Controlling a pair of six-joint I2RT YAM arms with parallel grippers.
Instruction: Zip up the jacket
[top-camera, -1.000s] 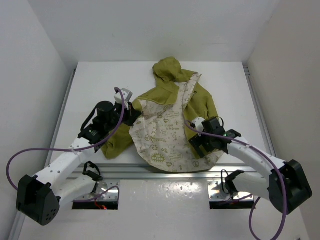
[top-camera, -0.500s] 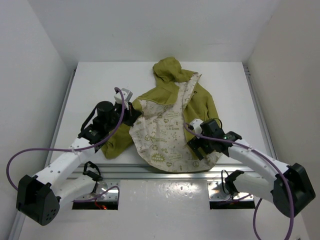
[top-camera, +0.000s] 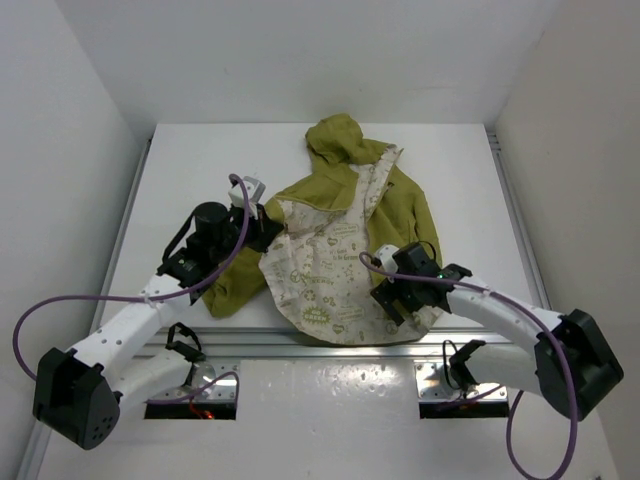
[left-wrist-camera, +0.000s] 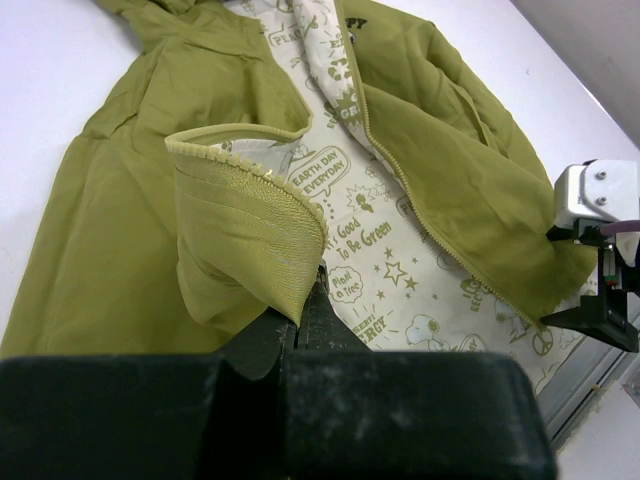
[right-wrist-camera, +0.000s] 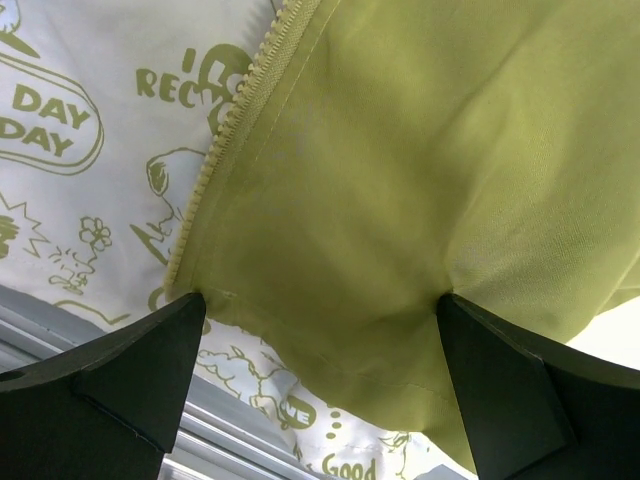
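Note:
I will next grab the jacket's open front corner (left-wrist-camera: 546, 316) at the hem beside the zipper teeth with my right gripper. Then both edges can be joined for zipping.
The olive-green jacket (top-camera: 405, 205) lies unzipped on the white table, its cream printed lining (top-camera: 320, 265) facing up. My left gripper (top-camera: 270, 228) is shut on the jacket's left front edge; in the left wrist view a folded flap with zipper teeth (left-wrist-camera: 250, 215) rises from the closed fingertips of this gripper (left-wrist-camera: 303, 295). My right gripper (top-camera: 393, 300) is open over the jacket's lower right front corner. In the right wrist view that green corner (right-wrist-camera: 330, 250) and its zipper teeth (right-wrist-camera: 240, 90) lie between the spread fingers (right-wrist-camera: 165, 345) of the right gripper (right-wrist-camera: 320, 315).
The hood (top-camera: 335, 135) points to the far side of the table (top-camera: 200, 170). An aluminium rail (top-camera: 290, 345) runs along the near edge, just under the jacket's hem. White walls close in the left, right and back sides.
My right gripper has moved left and nearer, down over the jacket's lower right corner, still open. The left arm and its held edge have not moved.

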